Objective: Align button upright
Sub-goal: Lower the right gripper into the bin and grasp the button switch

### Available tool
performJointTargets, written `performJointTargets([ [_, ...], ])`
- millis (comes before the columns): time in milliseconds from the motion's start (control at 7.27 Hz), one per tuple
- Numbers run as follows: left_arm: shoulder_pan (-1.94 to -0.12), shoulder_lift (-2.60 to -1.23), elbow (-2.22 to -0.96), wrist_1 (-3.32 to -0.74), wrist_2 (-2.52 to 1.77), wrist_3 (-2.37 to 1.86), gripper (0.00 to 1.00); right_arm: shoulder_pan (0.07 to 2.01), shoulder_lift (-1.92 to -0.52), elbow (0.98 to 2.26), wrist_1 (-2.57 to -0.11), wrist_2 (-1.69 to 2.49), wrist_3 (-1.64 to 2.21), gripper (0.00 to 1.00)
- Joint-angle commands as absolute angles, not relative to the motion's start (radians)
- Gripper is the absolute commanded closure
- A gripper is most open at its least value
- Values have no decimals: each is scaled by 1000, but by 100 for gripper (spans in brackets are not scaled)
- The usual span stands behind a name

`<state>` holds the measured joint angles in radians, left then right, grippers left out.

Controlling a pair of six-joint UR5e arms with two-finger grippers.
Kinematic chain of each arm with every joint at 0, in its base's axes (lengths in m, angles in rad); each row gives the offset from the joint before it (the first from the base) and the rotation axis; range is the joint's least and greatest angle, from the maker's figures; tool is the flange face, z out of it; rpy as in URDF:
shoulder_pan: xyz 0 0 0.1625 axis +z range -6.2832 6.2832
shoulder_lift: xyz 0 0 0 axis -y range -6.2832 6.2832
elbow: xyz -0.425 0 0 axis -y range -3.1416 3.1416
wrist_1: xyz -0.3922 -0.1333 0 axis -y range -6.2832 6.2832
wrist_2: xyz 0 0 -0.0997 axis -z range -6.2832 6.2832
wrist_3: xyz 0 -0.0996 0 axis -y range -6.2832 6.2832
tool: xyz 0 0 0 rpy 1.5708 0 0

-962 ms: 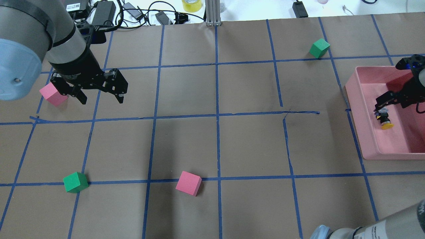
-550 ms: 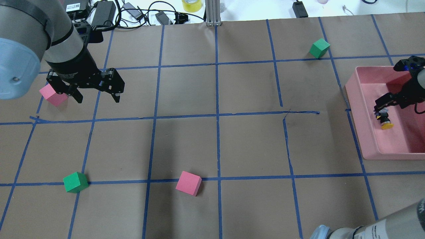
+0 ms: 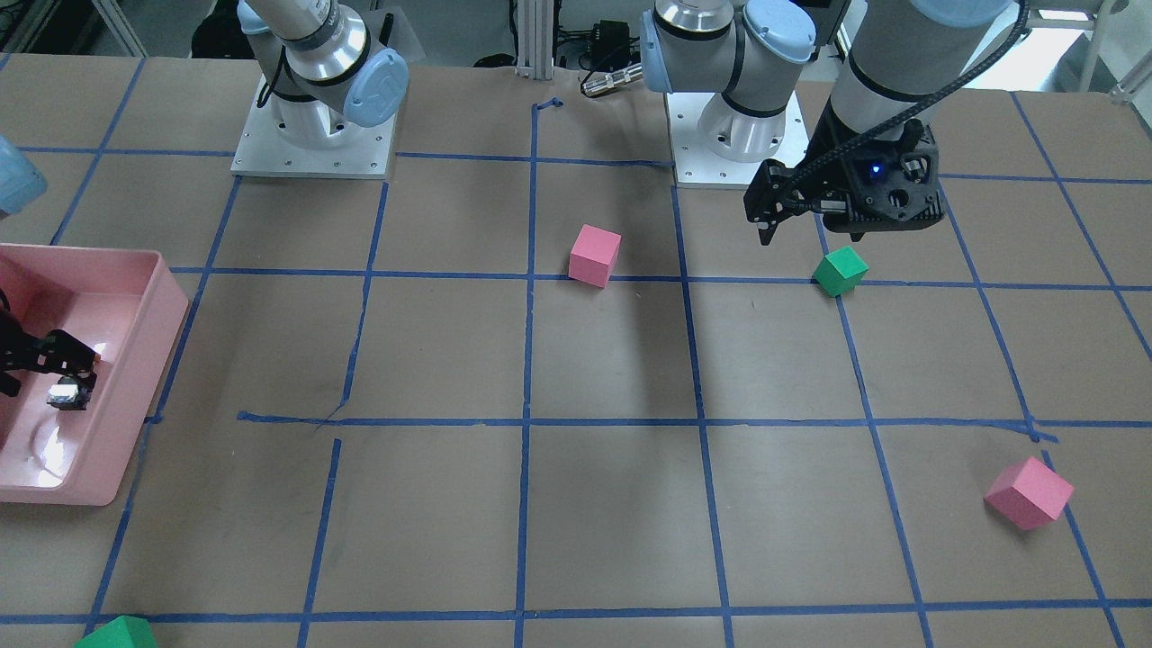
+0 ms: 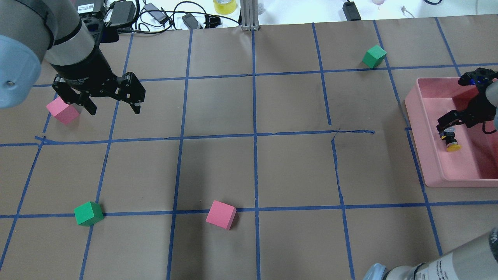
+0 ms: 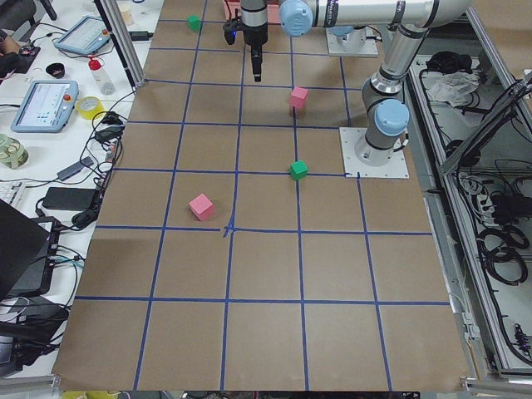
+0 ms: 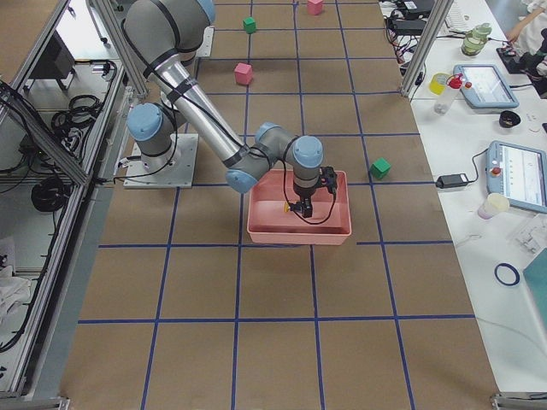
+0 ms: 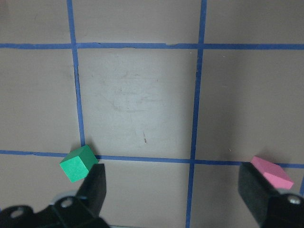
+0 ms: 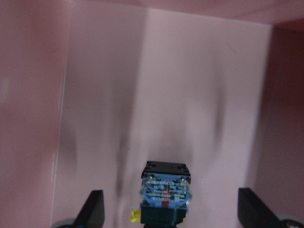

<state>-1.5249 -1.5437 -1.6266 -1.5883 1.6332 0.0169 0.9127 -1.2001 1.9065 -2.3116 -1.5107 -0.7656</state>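
Note:
The right gripper grabs its dark housing body [image 3: 69, 394] [image 8: 164, 215] next, to set the button upright.
The button [image 4: 452, 144] lies tilted on the floor of the pink tray [image 4: 420, 147], its yellow cap toward the robot's side. In the right wrist view its blue-grey base end [image 8: 165, 194] faces the camera. My right gripper [image 4: 446, 130] is inside the tray, open, with its fingers wide on either side of the button and not touching it. It also shows in the front-facing view [image 3: 56, 378]. My left gripper [image 4: 114, 111] is open and empty above the table, just right of a pink cube [image 4: 62, 111].
A green cube [image 4: 88, 213] and a pink cube [image 4: 221, 214] sit near the front. Another green cube [image 4: 374, 56] sits far right, beyond the tray. Cables and power bricks [image 4: 155, 15] lie along the far edge.
My left gripper has moved a little toward the far edge, still open. My right gripper has moved slightly lower in the tray. The button has not moved.

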Motion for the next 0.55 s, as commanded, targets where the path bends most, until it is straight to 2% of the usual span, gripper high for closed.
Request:
performJointTargets([
  [0, -1528, -1543, -1618, -1594, 1605, 17, 0, 913, -1174, 1910, -2326, -1511, -765, 0],
  [412, -1516, -1551, -1628, -1595, 1606, 18, 0, 913, -1170, 1913, -2326, -1519, -767, 0],
])
